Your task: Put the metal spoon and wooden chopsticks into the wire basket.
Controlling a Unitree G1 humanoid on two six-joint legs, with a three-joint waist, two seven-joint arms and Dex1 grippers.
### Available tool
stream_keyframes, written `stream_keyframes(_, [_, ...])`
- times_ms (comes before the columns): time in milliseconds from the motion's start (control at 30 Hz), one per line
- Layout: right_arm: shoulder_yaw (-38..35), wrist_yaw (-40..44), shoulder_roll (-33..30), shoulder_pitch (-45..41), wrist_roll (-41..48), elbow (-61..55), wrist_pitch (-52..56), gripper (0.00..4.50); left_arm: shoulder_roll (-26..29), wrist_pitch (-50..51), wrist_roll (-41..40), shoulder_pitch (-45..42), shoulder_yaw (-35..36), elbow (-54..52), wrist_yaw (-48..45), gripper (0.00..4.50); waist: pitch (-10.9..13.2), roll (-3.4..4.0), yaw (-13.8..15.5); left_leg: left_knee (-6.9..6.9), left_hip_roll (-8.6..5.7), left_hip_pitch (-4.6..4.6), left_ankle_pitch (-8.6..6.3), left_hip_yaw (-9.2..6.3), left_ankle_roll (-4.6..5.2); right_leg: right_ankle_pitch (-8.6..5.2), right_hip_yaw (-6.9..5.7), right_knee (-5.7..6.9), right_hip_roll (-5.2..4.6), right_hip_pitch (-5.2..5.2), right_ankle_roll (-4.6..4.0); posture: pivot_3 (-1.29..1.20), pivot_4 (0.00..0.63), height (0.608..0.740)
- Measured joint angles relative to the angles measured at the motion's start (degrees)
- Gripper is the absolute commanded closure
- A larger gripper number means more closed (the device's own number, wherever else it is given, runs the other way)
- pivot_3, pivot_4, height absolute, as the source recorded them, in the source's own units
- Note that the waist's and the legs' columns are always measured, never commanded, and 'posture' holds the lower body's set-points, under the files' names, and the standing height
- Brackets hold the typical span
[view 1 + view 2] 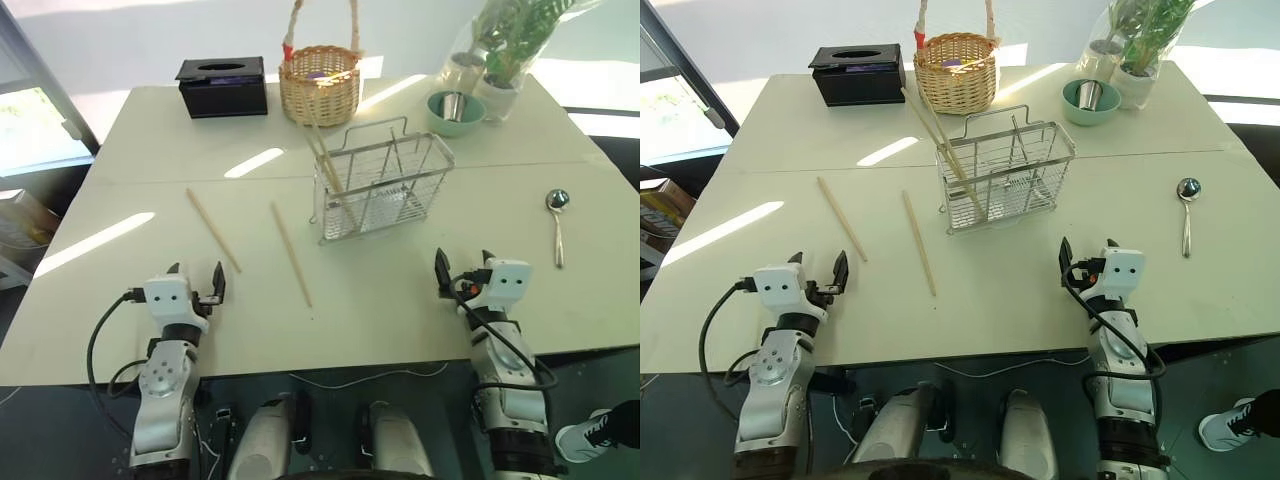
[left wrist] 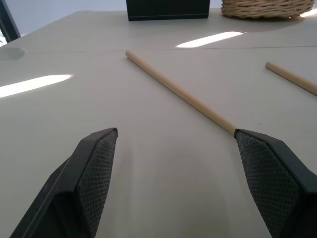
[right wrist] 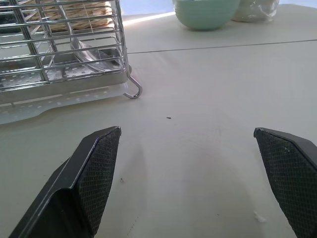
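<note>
The metal spoon should go into the wire basket [image 1: 381, 182], so next my right gripper should grab the spoon by its slim handle [image 1: 558, 236] and drop it in there.
The wire basket [image 1: 381, 182] stands mid-table, with wooden chopsticks [image 1: 323, 157] leaning slantwise out of its left end. Two more chopsticks lie flat on the table to its left, one [image 1: 213, 230] further left and one [image 1: 291, 253] nearer the basket. The metal spoon [image 1: 557, 224] lies at the far right, its bowl pointing away from me. My left gripper [image 1: 197, 279] is open and empty near the front edge, just short of the left chopstick's [image 2: 181, 92] near end. My right gripper [image 1: 465, 265] is open and empty in front of the basket's [image 3: 64, 49] right end.
At the back stand a black tissue box [image 1: 222, 87], a round wicker basket [image 1: 320, 85] with a tall handle, a green bowl [image 1: 455, 110] holding a metal cup, and a potted plant [image 1: 510, 50]. The table's front edge runs just behind both grippers.
</note>
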Motion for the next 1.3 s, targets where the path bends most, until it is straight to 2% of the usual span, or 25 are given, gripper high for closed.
stream_keyframes(600, [-0.1,0.5,-0.7,-2.1,0.0,0.8,0.2,0.06,0.0,-0.3,-0.1,0.4,-0.3,-0.7,-0.9,0.49,0.0,-0.01,0.0,0.05,0.0,0.01,0.01,0.0,0.0,0.08,-0.01,0.02,0.0,0.05,0.14,0.0,0.15,0.74])
stream_keyframes(800, [-0.1,0.4,-1.0,-2.1,-0.2,0.8,0.7,0.06,3.1,-0.6,2.1,-0.3,-2.3,-0.4,-2.7,0.49,0.0,-0.01,0.0,0.09,0.0,0.08,0.01,0.0,0.0,0.08,-0.02,0.03,0.0,0.12,0.14,0.0,0.15,0.74])
stream_keyframes(1067, [-0.1,0.3,-1.2,-2.1,-0.2,0.8,0.7,0.06,3.6,-0.3,2.0,-0.8,-3.3,-0.4,-4.7,0.49,0.0,-0.01,0.0,0.08,0.0,0.1,0.01,0.0,0.0,0.02,-0.01,0.03,0.0,0.13,0.03,0.0,0.15,0.74])
stream_keyframes(1167, [-0.1,0.3,-1.2,-2.2,-0.2,0.8,0.8,0.06,4.8,2.7,-1.6,-1.9,-3.3,-2.5,-7.3,0.49,0.0,-0.02,0.0,0.08,0.01,0.1,0.01,0.0,0.0,0.02,-0.01,0.04,0.0,0.13,0.02,0.0,0.15,0.74])
stream_keyframes(1300, [-0.1,0.3,-1.3,-2.9,-0.2,0.8,0.9,0.06,12.5,11.7,-14.2,-5.9,-3.4,-10.2,-18.3,0.49,0.0,-0.01,-0.1,0.08,0.02,0.14,0.09,0.0,-0.14,0.0,-0.02,0.04,0.02,0.16,0.0,0.0,0.15,0.74])
